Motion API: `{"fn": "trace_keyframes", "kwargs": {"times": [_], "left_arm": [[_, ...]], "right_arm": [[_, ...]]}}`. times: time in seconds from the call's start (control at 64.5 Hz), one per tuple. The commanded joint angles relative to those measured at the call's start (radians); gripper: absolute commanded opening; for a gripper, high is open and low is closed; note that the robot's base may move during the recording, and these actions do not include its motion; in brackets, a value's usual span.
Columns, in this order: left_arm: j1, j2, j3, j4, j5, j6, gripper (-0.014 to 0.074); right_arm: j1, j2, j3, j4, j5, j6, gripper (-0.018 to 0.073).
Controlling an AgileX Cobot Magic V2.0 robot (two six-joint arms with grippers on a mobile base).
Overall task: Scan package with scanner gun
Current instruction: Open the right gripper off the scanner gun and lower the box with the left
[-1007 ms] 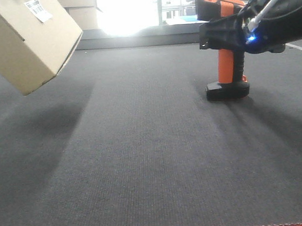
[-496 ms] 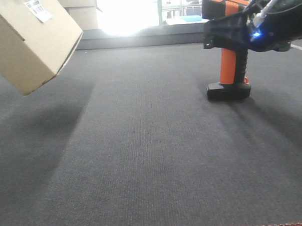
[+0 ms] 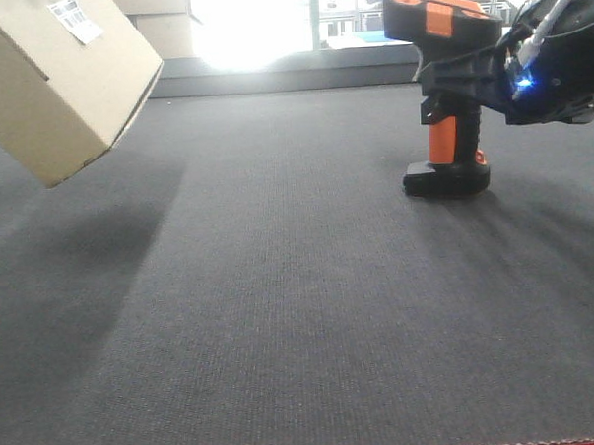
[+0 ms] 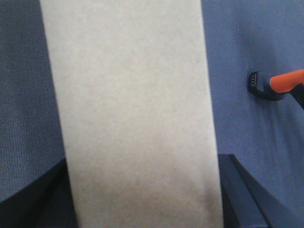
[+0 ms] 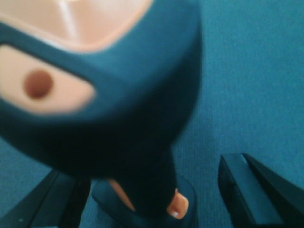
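My right gripper will back away from the scanner gun [image 3: 451, 137] next, leaving it standing on the table.
A tan cardboard package [image 3: 54, 85] with a white label [image 3: 76, 17] hangs tilted above the carpet at the upper left. In the left wrist view it [image 4: 133, 109] fills the space between the dark fingers [image 4: 240, 194] of my left gripper [image 4: 142, 194], which is shut on it. The orange and black scanner gun [image 3: 449, 127] stands on its base at the right. My right gripper [image 3: 459, 99] is open and straddles the gun's handle. In the right wrist view the blurred scanner head [image 5: 104, 80] is close, with one finger [image 5: 247, 190] clear of the handle.
Dark grey carpet [image 3: 281, 302] covers the whole surface. A low ledge and a bright window [image 3: 259, 27] run along the back. More cardboard boxes [image 3: 160, 17] stand at the back left. The scanner's base also shows in the left wrist view [image 4: 268, 84].
My right gripper has shifted right and slightly down, so more of the scanner's head shows. The scanner's base has stayed put. The package has not moved.
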Motion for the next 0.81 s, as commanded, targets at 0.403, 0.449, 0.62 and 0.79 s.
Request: {"fn": "trace_keyframes", "kwargs": {"times": [0.403, 0.449, 0.62, 0.79], "left_arm": [[-0.002, -0.013, -0.006, -0.019, -0.008, 0.003, -0.0111], [-0.002, -0.013, -0.006, -0.010, -0.008, 0.003, -0.0111], [-0.002, -0.013, -0.006, 0.078, -0.008, 0.003, -0.0111], [-0.002, -0.013, -0.006, 0.216, -0.008, 0.003, -0.0111]], "right_arm": [[-0.004, -0.146, -0.001, -0.007, 0.172, -0.003, 0.0435], [-0.004, -0.164, -0.001, -0.007, 0.211, -0.003, 0.0433], [-0.004, -0.236, 0.036, -0.007, 0.257, -0.003, 0.0315], [-0.004, -0.345, 0.127, -0.007, 0.257, -0.003, 0.0001]]}}
